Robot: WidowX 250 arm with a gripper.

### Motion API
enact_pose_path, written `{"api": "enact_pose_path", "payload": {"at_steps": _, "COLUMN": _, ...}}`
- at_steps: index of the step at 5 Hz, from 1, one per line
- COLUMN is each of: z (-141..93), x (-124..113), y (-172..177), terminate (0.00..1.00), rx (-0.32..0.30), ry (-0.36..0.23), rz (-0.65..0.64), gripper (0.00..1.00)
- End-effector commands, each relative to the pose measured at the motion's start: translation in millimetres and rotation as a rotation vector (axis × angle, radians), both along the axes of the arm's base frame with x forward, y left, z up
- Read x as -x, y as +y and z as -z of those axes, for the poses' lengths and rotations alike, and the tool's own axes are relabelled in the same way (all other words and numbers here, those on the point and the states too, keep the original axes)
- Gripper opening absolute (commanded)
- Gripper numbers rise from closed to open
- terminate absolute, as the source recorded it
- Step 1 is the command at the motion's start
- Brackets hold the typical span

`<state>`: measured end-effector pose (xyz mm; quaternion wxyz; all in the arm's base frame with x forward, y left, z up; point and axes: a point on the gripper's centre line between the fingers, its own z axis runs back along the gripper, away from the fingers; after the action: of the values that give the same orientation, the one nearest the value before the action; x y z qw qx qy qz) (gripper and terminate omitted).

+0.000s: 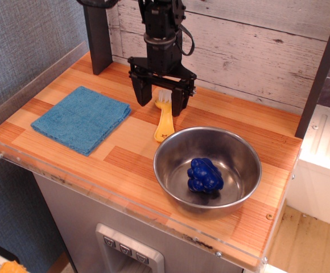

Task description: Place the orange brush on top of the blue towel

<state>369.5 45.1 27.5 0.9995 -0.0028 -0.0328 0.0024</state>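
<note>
The yellow brush will go on top of the blue towel (82, 118), so my gripper will next pick the brush up by its neck, between the bristle head (164, 99) and the handle's end.
The orange brush (165, 121) lies on the wooden counter, white bristles toward the back wall, handle end toward the steel bowl. My gripper (161, 102) is open and straddles the brush's bristle head, one finger on each side, close above the counter. The fingers partly hide the bristles. The blue towel (82, 118) lies flat and folded at the left of the counter, apart from the gripper and the brush.
A steel bowl (238, 149) with a dark-blue lumpy toy (204, 175) inside stands right of the brush handle. A dark post (97, 34) stands at the back left. A plank wall runs behind; a clear plastic lip (68, 176) edges the counter.
</note>
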Motion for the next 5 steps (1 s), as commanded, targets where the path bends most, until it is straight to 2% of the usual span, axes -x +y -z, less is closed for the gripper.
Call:
{"api": "enact_pose_path", "payload": {"at_steps": 1, "z": -5, "x": -8, "y": -14, "terminate": 0.00, "rx": 0.029, "ry": -0.066, "rz": -0.027, "gripper": 1.00}}
{"api": "enact_pose_path", "payload": {"at_steps": 2, "z": 6, "x": -4, "y": -12, "terminate": 0.00, "rx": -0.010, "ry": -0.027, "rz": -0.032, "gripper": 1.00}}
{"api": "enact_pose_path", "payload": {"at_steps": 3, "z": 11, "x": 1, "y": -10, "terminate": 0.00, "rx": -0.028, "ry": -0.004, "rz": -0.031, "gripper": 0.00}}
{"api": "enact_pose_path", "payload": {"at_steps": 4, "z": 10, "x": 4, "y": -11, "terminate": 0.00, "rx": -0.039, "ry": 0.012, "rz": -0.030, "gripper": 0.00}}
{"api": "enact_pose_path", "payload": {"at_steps": 5, "z": -15, "x": -1, "y": -8, "terminate": 0.00, "rx": -0.013, "ry": -0.028, "rz": -0.037, "gripper": 0.00}}
